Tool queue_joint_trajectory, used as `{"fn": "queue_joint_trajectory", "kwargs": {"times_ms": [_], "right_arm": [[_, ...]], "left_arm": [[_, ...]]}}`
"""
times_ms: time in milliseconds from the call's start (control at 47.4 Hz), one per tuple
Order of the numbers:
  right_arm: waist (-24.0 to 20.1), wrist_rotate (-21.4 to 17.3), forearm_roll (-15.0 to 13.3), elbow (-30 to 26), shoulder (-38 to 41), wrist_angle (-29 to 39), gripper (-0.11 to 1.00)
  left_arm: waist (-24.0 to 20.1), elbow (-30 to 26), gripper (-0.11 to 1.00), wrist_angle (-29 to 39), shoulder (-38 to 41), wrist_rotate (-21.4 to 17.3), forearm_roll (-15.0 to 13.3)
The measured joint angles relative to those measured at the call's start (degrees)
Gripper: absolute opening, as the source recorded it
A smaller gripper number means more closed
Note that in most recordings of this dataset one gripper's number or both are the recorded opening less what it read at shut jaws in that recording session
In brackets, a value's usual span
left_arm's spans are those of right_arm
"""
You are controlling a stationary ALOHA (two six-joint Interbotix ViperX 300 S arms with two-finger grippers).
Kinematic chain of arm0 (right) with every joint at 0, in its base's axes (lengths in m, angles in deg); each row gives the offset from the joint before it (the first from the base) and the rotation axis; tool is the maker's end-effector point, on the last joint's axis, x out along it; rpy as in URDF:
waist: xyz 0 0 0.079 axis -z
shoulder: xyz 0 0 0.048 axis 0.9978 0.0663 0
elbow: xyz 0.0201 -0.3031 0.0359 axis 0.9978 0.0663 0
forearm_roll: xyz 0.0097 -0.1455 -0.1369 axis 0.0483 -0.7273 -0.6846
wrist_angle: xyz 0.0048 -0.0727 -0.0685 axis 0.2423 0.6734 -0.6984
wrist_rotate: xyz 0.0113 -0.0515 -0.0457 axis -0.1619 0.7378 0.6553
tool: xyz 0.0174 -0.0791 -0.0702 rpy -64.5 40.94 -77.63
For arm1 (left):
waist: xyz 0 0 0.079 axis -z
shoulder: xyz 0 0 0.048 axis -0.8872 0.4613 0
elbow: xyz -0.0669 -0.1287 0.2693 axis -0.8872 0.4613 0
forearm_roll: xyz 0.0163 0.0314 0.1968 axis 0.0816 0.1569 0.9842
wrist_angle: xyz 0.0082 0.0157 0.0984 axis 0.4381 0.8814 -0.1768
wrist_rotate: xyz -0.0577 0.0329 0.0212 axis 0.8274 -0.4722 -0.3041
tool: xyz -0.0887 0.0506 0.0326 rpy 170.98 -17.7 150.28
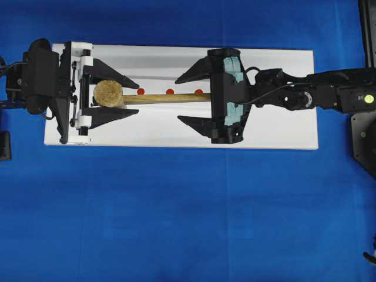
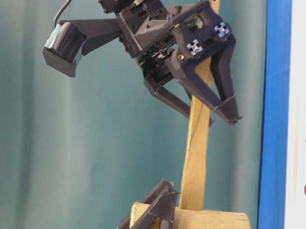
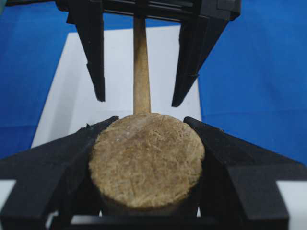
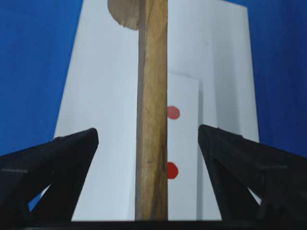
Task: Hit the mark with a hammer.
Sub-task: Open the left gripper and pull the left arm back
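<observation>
The robot's right gripper will next grab the hammer by the middle of its handle (image 1: 198, 97), since the hammer's head (image 1: 108, 93) is already clamped between the left gripper's fingers.
The hammer, a light wooden mallet, is held in the air above the white board (image 1: 276, 117) with its head (image 1: 108, 94) at the left and its handle (image 1: 164, 98) pointing right. My left gripper (image 1: 138, 97) is shut on the head (image 3: 146, 163), with both fingers against its sides. My right gripper (image 1: 178, 98) is open wide; the handle (image 4: 152, 120) runs between its jaws without touching them. Three red marks (image 1: 170, 91) sit in a row just beyond the handle, and two of them (image 4: 173, 112) show in the right wrist view.
The board lies on a blue cloth (image 1: 188, 211). A smaller white sheet (image 4: 184, 143) under the marks lies on the board. Dark equipment stands at the right edge (image 1: 364, 141).
</observation>
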State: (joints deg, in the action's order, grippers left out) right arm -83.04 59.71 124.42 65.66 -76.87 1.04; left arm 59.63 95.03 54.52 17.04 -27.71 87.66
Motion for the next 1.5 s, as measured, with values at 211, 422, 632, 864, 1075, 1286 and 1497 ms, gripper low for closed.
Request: {"fn": "queue_joint_trajectory", "kwargs": {"times_ms": [211,422,632,864,1075,1286,1497], "right_arm": [[0.0,0.0,0.0,0.0,0.0,-0.44,0.44],[-0.09,-0.35,0.09,0.0,0.0,-0.7,0.02],[-0.18,-0.26,0.26,0.0,0.0,-0.97,0.02],[0.0,0.0,1.14,0.0,0.09,-1.23,0.02],[0.09,-0.09,2.29,0.7,-0.26,-1.41,0.02],[-0.09,-0.09,3.08,4.75,-4.57,-1.67,0.02],[-0.09,0.0,5.45,10.72,-10.99,-2.81,0.02]], "left_arm": [[0.09,0.0,0.43,0.0,0.0,-0.18,0.0],[0.09,0.0,0.43,0.0,0.0,-3.08,0.18],[0.09,0.0,0.43,0.0,0.0,-2.81,0.18],[0.09,-0.09,0.77,-0.09,-0.26,-0.7,0.18],[0.09,-0.09,0.9,-0.18,-1.05,-0.79,0.09],[-0.09,2.37,0.9,-0.18,-4.39,-0.62,0.09],[-0.18,6.94,0.9,0.18,-11.07,-0.7,0.09]]}}
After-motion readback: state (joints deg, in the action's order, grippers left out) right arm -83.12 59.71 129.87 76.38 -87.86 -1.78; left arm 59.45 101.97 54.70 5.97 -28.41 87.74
